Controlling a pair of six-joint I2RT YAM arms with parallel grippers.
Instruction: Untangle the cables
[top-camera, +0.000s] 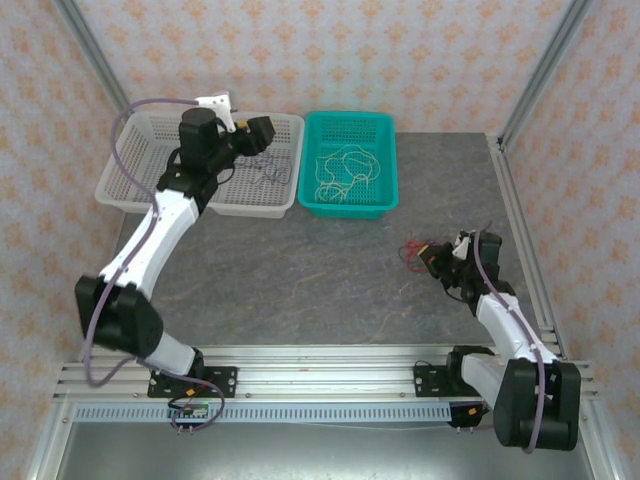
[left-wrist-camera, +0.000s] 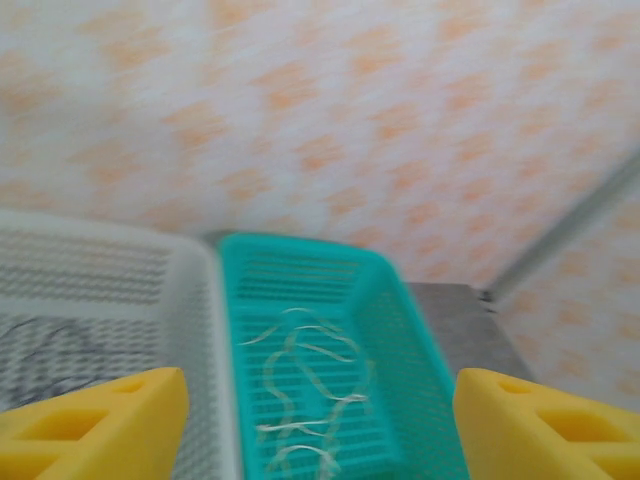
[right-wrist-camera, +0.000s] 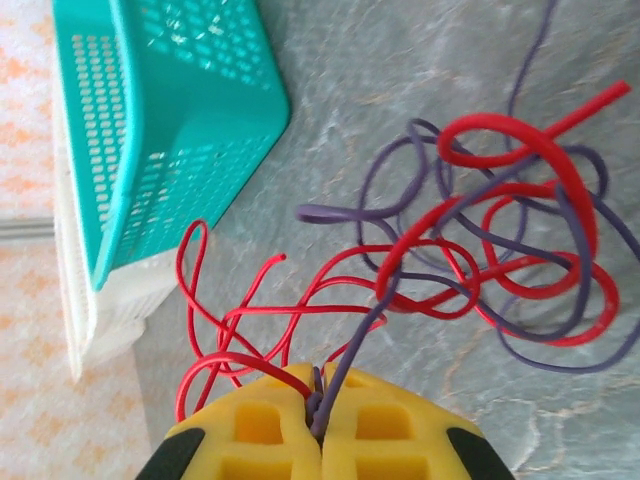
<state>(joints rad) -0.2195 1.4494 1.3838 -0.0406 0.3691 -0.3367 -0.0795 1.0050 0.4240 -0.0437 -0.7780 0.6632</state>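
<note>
Next, my left gripper grabs a loose part of the dark purple cable, free of the red cable, to untangle the cables.
In the right wrist view my right gripper (right-wrist-camera: 320, 405) is shut on a dark purple cable (right-wrist-camera: 545, 355), which hangs tangled with a red cable (right-wrist-camera: 520, 135) above the grey table. A strand of the red cable runs into the jaw seam beside it. From above, this tangle (top-camera: 415, 250) lies just left of the right gripper (top-camera: 434, 257). A cream-white cable (top-camera: 345, 172) lies loose in the teal basket (top-camera: 388, 160). My left gripper (top-camera: 268, 133) hovers over the white basket (top-camera: 120, 185). Its yellow fingers (left-wrist-camera: 100, 425) stand wide apart and open, with nothing between them.
A thin dark cable (top-camera: 268, 172) lies in the white basket's right half. The two baskets stand side by side at the back of the table. Metal frame posts (top-camera: 545, 70) and patterned walls close in the back and sides.
</note>
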